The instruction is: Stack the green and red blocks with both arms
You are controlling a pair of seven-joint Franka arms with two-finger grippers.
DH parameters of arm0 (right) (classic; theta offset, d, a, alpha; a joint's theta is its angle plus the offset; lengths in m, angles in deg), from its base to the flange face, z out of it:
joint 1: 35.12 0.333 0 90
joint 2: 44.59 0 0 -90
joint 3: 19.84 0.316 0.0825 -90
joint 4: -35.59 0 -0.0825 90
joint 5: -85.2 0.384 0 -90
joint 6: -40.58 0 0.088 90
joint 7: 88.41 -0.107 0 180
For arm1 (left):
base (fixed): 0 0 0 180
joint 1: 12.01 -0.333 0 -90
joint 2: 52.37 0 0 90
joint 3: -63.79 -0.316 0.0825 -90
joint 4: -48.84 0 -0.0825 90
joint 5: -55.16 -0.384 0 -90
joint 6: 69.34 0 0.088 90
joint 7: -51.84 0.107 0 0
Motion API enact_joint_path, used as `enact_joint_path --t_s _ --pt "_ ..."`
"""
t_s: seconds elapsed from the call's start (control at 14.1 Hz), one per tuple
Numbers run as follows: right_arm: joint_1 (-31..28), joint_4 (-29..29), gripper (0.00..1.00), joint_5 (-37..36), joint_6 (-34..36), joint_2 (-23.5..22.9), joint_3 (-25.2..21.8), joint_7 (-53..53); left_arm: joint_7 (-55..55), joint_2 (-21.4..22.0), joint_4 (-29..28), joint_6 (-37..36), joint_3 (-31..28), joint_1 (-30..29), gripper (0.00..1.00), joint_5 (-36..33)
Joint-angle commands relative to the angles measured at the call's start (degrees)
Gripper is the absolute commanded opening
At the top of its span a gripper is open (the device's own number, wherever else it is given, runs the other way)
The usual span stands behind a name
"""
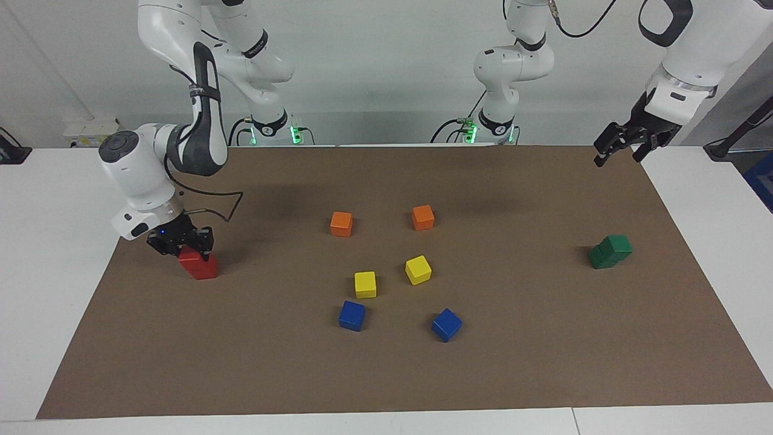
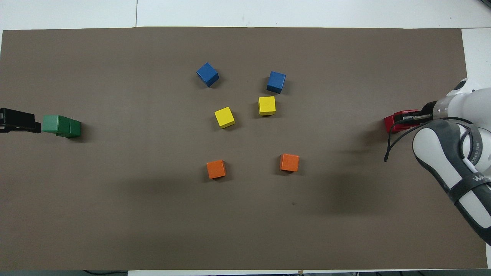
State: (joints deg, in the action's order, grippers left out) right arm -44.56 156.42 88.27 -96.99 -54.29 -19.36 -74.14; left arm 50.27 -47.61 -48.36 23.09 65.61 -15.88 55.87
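My right gripper is ready to open, because the upper red block [image 2: 405, 112] sits on the lower red block and the upper block would stay standing.
Two red blocks are stacked near the right arm's end of the brown mat. My right gripper [image 1: 192, 246] is shut on the upper red block [image 1: 191, 260], which sits a little off-centre on the lower red block [image 1: 205, 270]. In the overhead view only an edge of red [image 2: 391, 123] shows under the right gripper [image 2: 409, 116]. Two green blocks [image 1: 610, 251] stand stacked, the upper one skewed, near the left arm's end [image 2: 61, 125]. My left gripper [image 1: 617, 157] hangs open and empty, high over the mat's corner, apart from the green stack; its black tip [image 2: 23, 120] shows in the overhead view.
In the middle of the mat [image 1: 543, 338] lie two orange cubes [image 1: 341, 223] [image 1: 423, 217], two yellow cubes [image 1: 365, 284] [image 1: 418, 269] and two blue cubes [image 1: 351, 315] [image 1: 447, 324]. White table borders the mat. A black cable loops beside the right wrist.
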Motion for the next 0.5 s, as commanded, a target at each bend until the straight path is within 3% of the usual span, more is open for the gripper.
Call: enact_joint_path --t_s 0.0,0.43 --pt "-0.6 1.8 0.0 0.5 -1.5 1.1 0.3 -0.4 0.2 0.6 0.2 -1.8 0.1 1.3 1.0 -2.1" --pt "-0.6 1.9 0.0 0.5 -1.9 0.7 0.3 -0.2 0.3 0.6 0.1 -1.6 0.1 1.4 1.0 -2.6"
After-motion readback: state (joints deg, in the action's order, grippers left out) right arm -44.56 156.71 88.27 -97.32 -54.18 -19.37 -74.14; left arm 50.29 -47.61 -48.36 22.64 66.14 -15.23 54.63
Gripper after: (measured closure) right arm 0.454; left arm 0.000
